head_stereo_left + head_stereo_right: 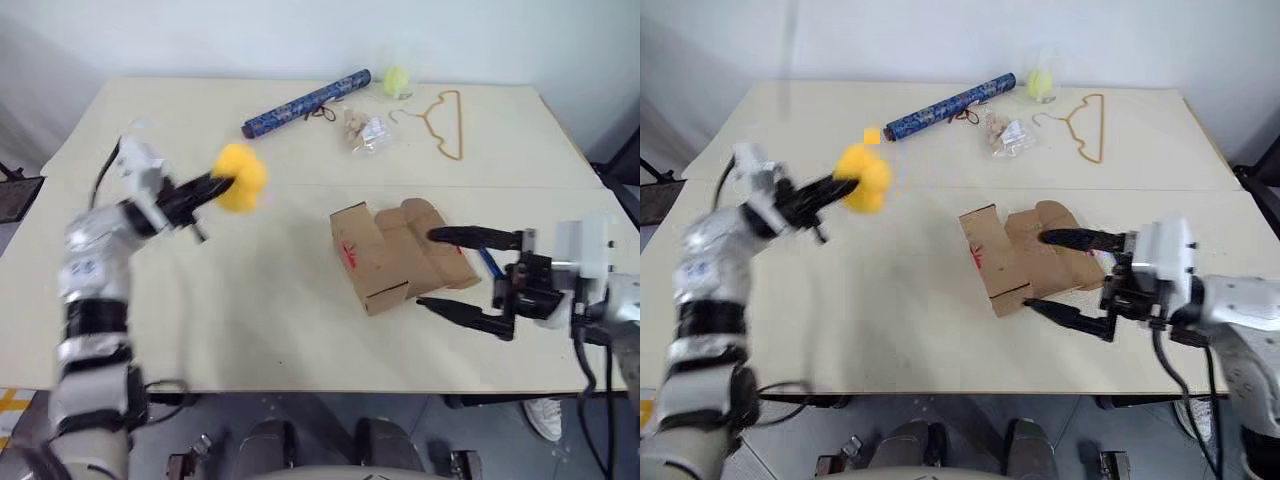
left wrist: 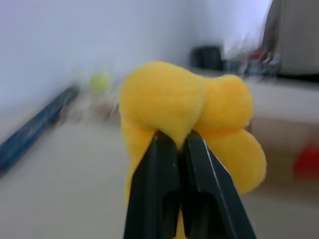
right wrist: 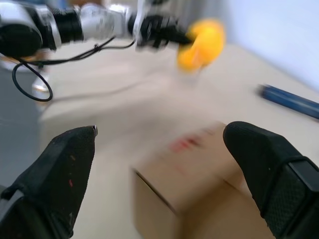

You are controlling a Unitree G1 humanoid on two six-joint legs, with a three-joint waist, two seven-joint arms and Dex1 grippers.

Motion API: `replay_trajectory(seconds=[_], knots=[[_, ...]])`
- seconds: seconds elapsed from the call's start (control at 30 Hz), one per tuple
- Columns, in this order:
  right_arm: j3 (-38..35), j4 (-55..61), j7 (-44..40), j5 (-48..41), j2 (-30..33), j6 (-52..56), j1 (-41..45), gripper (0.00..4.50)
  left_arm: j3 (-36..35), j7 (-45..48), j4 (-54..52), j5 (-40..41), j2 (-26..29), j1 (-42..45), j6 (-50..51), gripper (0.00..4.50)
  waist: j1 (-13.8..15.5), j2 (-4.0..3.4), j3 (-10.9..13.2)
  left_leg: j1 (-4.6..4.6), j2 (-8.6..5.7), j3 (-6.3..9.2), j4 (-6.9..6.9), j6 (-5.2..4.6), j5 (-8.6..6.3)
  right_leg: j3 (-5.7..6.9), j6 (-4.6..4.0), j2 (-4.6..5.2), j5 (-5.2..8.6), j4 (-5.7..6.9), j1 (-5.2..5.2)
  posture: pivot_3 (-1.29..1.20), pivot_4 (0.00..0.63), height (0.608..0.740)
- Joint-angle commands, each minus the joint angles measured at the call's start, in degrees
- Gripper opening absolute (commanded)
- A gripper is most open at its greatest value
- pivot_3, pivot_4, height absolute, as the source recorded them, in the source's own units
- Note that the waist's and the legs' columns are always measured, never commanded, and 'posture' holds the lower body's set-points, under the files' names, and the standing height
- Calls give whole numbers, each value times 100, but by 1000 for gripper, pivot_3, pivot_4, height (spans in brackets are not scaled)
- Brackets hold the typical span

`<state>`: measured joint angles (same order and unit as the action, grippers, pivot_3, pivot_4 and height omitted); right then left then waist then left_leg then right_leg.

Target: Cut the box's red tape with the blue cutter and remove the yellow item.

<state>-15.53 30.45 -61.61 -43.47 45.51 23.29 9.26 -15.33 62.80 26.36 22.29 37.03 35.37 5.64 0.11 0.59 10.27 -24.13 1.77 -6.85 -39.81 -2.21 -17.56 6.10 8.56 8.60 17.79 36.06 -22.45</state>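
The yellow item is hanging above the table and would drop if I opened now, so my left gripper needs to keep holding it and lower it about 6 cm first, then let go.
My left gripper [image 1: 222, 185] is shut on the lumpy yellow item [image 1: 241, 178] and holds it in the air over the left half of the table; the left wrist view has the black fingers [image 2: 159, 189] pinching its underside. The brown box [image 1: 385, 255] lies on its side right of centre, flaps open at its right end, with red tape [image 1: 350, 256] on its left face. At that end my right gripper [image 1: 426, 269] stands open, one finger on each side of the flaps. The blue cutter [image 1: 489, 264] lies on the table just behind those fingers, mostly hidden.
At the back of the table lie a long patterned blue roll [image 1: 305, 103], a pale yellow-green ball in clear wrap [image 1: 397, 80], a small clear bag [image 1: 365, 132] and a tan wire hanger [image 1: 445, 122]. The table's front edge [image 1: 330, 388] runs close below the box.
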Motion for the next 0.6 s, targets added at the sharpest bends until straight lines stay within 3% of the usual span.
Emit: replay_trajectory(seconds=[0.03, 0.2, 0.3, 0.5, 0.6], knots=[[356, -84, -109, 79, -197, -270, 310, 4500, -46, 82, -568, -276, 425, -836, -419, 46, 65, 1, 0, -2, 2, 4, -5, -1, -1, 2, 1, 0, -1, -3, 2, 0, 150, 740], [684, -441, -396, 431, -451, -867, 486, 4500, -88, -139, -434, -323, 359, -1378, -721, 46, 180, 10, -4, -6, -3, 16, -20, -8, -5, 1, -1, 11, -3, -12, 16, 0, 150, 740], [745, -647, -600, 620, -460, -1182, 441, 4500, -75, -174, -820, 11, 209, -1361, -317, 666, 141, 9, -4, -3, -2, 2, -16, -8, -7, 1, 0, 13, -5, -7, 10, 0, 150, 740], [470, -954, -709, 563, -317, -1259, 458, 4500, -528, -312, -1490, 769, 450, -1280, 780, 2498, 63, 9, -4, -2, 1, -4, -12, 1, -8, 3, -1, -4, -5, 4, -1, 0, 150, 740], [248, -1075, -774, 535, -169, -1268, 377, 4500, -1066, -373, -1562, 1132, 836, -1436, 1297, 2498, -23, 9, -4, -1, 4, -6, -10, 1, -8, 1, -1, -4, -5, 2, 0, 0, 150, 740]])
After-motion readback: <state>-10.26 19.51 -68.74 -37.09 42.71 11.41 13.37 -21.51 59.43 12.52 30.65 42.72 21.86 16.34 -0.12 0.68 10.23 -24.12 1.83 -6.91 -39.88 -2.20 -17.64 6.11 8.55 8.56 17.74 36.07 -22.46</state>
